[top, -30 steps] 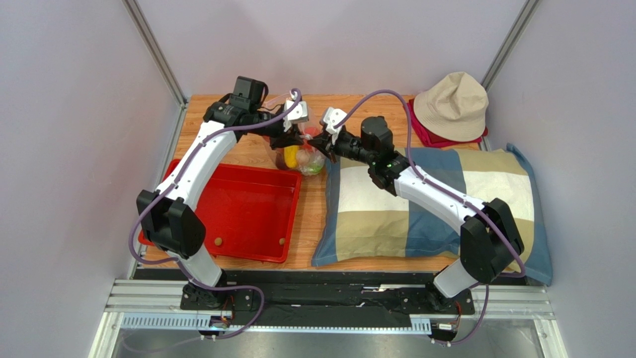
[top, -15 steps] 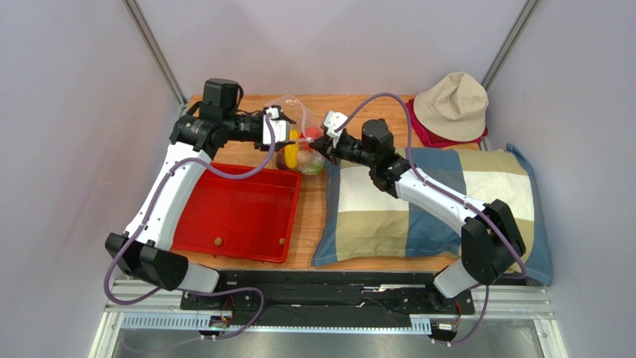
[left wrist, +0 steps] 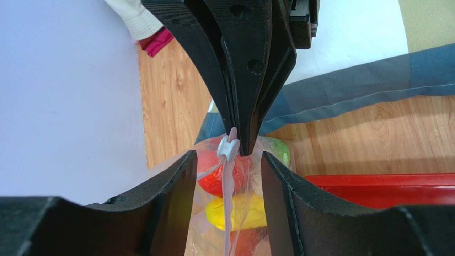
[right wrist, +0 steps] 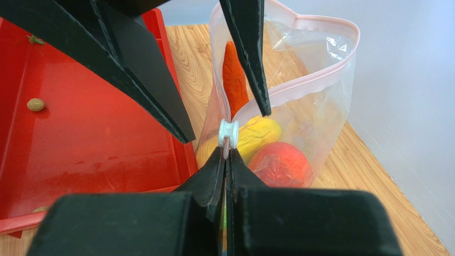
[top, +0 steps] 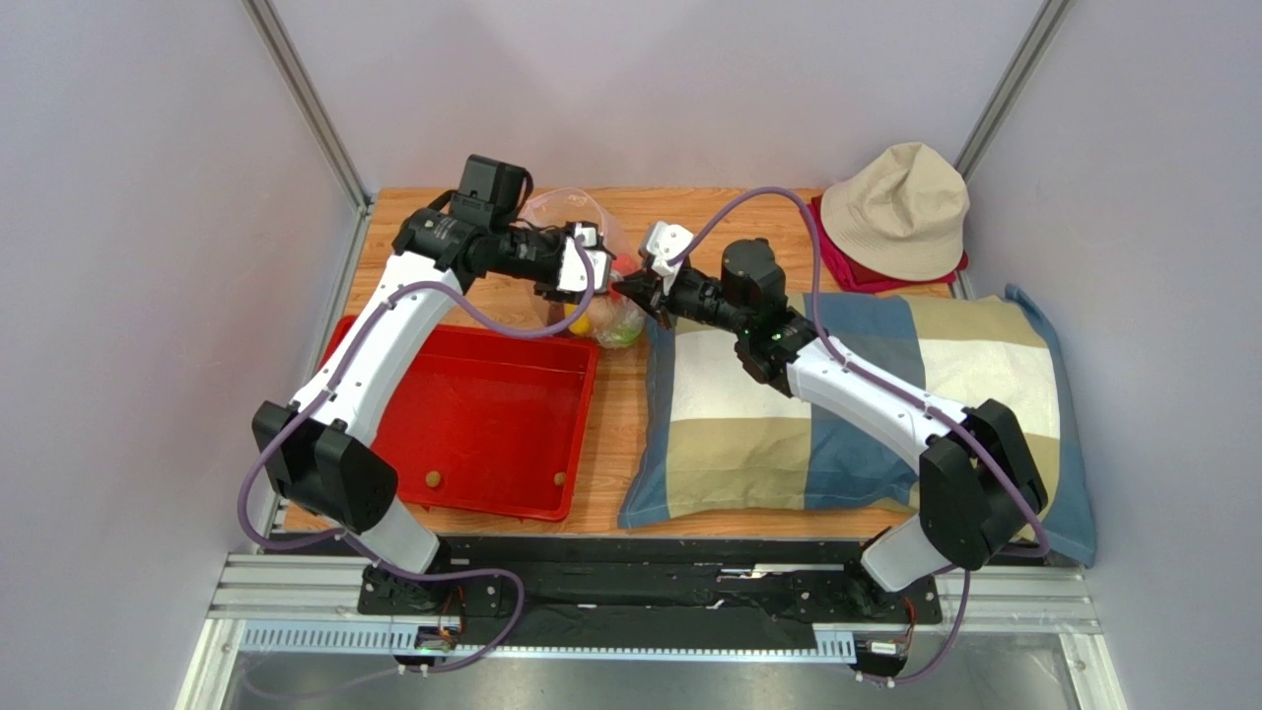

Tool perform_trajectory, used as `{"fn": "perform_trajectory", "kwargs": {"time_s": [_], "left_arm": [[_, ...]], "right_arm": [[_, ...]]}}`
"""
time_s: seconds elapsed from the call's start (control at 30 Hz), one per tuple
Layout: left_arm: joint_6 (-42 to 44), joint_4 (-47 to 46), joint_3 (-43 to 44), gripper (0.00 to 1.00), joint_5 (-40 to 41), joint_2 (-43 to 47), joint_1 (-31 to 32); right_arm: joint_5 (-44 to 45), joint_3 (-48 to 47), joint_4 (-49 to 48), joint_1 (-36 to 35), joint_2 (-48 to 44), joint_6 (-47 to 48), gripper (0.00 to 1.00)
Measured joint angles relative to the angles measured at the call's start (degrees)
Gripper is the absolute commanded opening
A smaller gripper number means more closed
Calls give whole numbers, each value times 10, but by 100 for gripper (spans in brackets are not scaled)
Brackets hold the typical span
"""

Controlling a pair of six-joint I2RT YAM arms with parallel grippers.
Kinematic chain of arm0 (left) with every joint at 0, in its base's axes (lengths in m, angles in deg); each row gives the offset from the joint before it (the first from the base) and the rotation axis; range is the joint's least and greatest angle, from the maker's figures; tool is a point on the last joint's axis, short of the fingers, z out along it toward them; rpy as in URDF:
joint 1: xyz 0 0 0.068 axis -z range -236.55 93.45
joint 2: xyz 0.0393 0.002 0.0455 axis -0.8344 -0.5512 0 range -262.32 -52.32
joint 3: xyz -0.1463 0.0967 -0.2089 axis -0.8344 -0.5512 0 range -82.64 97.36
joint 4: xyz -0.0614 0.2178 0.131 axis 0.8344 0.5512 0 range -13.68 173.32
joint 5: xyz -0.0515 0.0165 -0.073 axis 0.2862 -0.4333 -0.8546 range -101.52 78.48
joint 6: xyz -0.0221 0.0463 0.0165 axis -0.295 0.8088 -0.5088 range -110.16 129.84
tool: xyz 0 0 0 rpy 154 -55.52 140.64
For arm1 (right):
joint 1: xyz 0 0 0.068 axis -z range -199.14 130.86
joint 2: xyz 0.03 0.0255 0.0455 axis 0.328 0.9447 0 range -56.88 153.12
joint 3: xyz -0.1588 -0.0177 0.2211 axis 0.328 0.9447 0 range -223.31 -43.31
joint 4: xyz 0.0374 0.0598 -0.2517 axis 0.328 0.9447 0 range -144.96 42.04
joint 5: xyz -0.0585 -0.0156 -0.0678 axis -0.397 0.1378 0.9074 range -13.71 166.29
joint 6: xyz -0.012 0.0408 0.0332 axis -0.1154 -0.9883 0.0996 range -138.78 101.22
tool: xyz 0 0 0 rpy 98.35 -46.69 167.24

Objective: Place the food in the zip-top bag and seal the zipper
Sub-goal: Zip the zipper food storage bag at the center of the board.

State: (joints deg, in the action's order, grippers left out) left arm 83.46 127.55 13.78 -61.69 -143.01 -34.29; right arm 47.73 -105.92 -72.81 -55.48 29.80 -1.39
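Note:
My left gripper should next slide the slider along and seal the bag, so it needs to pinch the white slider (right wrist: 228,133) across its sides, astride the pink zipper (right wrist: 299,85).
The clear zip-top bag (top: 600,314) stands at the back of the table between the grippers. It holds an orange carrot (right wrist: 235,74), a yellow piece (right wrist: 257,133), a red-orange fruit (right wrist: 280,162) and a green apple (left wrist: 276,150). The pink zipper (right wrist: 299,85) gapes open along most of the mouth, and a white slider (right wrist: 228,130) sits at its near end. My right gripper (right wrist: 227,153) is shut on the bag's edge just behind the slider. My left gripper (left wrist: 227,158) is open, its fingers on either side of the zipper strip by the slider (left wrist: 228,148), not touching it.
The red tray (top: 474,422), holding a few small brown bits, lies left of the bag. A large checked pillow (top: 874,414) lies to the right under my right arm. A beige hat (top: 896,207) rests on a red cloth at the back right. Walls close in at the back and sides.
My left arm drew back to the left half a second ago. It has now swung right again, with its open fingers around the zipper at the slider. The right gripper kept its hold.

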Motion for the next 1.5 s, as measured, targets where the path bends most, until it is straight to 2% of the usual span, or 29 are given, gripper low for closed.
{"fn": "perform_trajectory", "kwargs": {"time_s": [0.2, 0.3, 0.33, 0.43, 0.57, 0.9, 1.5], "left_arm": [[16, 14, 14, 47, 12, -21, 10], [18, 20, 19, 36, 12, -29, 12], [19, 22, 20, 28, 13, -31, 12], [24, 30, 30, 15, 17, -34, 14], [31, 56, 48, 2, 25, -40, 14], [37, 93, 63, 1, 29, -60, 5], [38, 103, 70, 2, 79, -69, -83]], "right_arm": [[2, 8, 0, -4, -5, 2, 0], [6, 9, 0, -4, -5, 5, 0], [6, 9, -1, -4, -5, 5, 0], [9, 9, -1, -4, -5, 5, 0], [13, 9, -2, -4, -7, 5, 0], [22, 34, -7, -3, -17, 5, 0], [42, 56, -14, 14, -33, 4, 0]]}}
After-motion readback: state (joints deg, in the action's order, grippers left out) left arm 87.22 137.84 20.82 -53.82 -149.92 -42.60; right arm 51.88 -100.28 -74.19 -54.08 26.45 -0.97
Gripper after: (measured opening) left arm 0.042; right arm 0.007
